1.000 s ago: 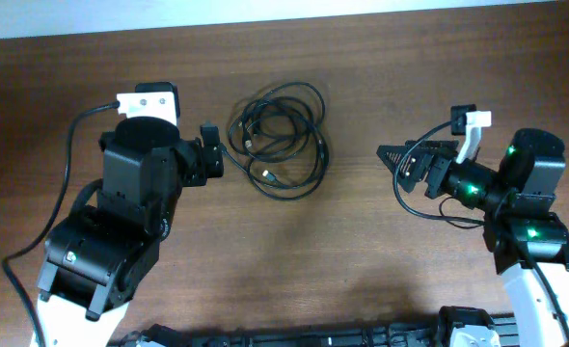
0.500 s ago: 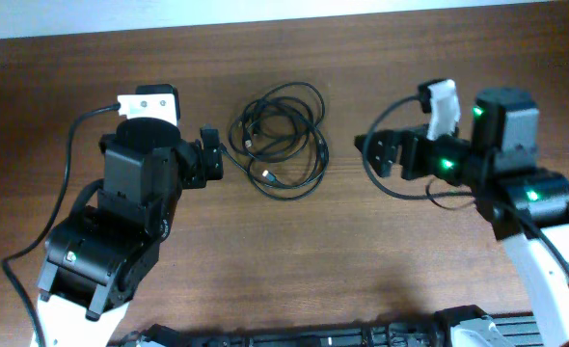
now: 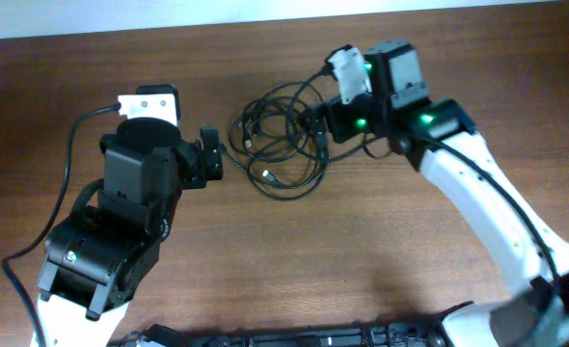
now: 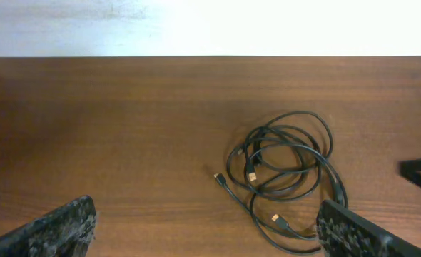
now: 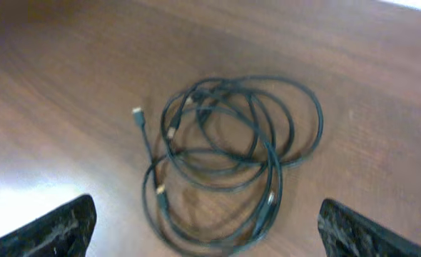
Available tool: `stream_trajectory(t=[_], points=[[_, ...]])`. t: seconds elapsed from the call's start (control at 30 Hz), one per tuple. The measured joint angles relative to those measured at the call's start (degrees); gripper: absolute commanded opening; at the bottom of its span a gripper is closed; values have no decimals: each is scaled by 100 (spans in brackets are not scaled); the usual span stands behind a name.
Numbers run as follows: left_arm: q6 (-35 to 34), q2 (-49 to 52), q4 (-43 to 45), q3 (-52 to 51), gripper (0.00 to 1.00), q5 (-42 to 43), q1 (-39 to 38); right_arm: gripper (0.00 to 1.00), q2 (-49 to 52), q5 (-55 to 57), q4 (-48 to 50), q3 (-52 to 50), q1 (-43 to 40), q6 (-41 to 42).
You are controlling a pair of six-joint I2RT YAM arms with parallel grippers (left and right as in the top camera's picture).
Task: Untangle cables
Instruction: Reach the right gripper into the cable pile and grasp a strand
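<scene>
The right gripper grabs one thin black loop at the coil's edge [image 3: 324, 157] [image 5: 279, 180] next, leaving the plugs free, to untangle that cable.
The cables [image 3: 280, 140] lie as one tangled coil of thin black loops with small gold-tipped plugs on the brown table. They also show in the left wrist view [image 4: 285, 178] and the right wrist view [image 5: 232, 160]. My left gripper [image 3: 210, 157] is open and empty just left of the coil; its fingers [image 4: 203, 232] frame the table. My right gripper [image 3: 320, 127] is open and empty at the coil's right edge, above it; its fingers [image 5: 207, 228] straddle the coil's near loops.
The wooden table [image 3: 381, 251] meets a white wall strip at the far edge [image 3: 265, 14]. Thick black wires [image 3: 77, 130] hang from the left arm. The right arm's white link [image 3: 487, 212] stretches across the right side.
My right arm has swung left across the table, from the right side to the coil's right edge. The left arm and the cables have not moved.
</scene>
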Motion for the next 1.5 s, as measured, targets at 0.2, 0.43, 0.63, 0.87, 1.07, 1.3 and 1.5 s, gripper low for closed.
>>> stream_trajectory(t=[0.2, 0.43, 0.63, 0.87, 1.07, 1.3, 1.5], points=[[-2, 0, 2, -2, 99, -2, 0, 100, 929, 105, 654, 4, 105, -472], [-2, 2, -2, -2, 99, 0, 0, 91, 2031, 146, 1510, 4, 105, -1064], [-2, 2, 0, -2, 99, 0, 0, 95, 2505, 149, 1836, 4, 105, -1923], [-2, 0, 2, -2, 99, -2, 0, 88, 2800, 146, 2245, 4, 105, -2306], [-2, 2, 0, -2, 99, -2, 0, 84, 2944, 146, 2463, 4, 105, -2402], [-2, 2, -7, -2, 99, -2, 0, 72, 3099, 146, 2500, 4, 105, -2559], [-2, 2, -44, -2, 99, -2, 0, 38, 3204, 146, 2514, 4, 105, -2669]])
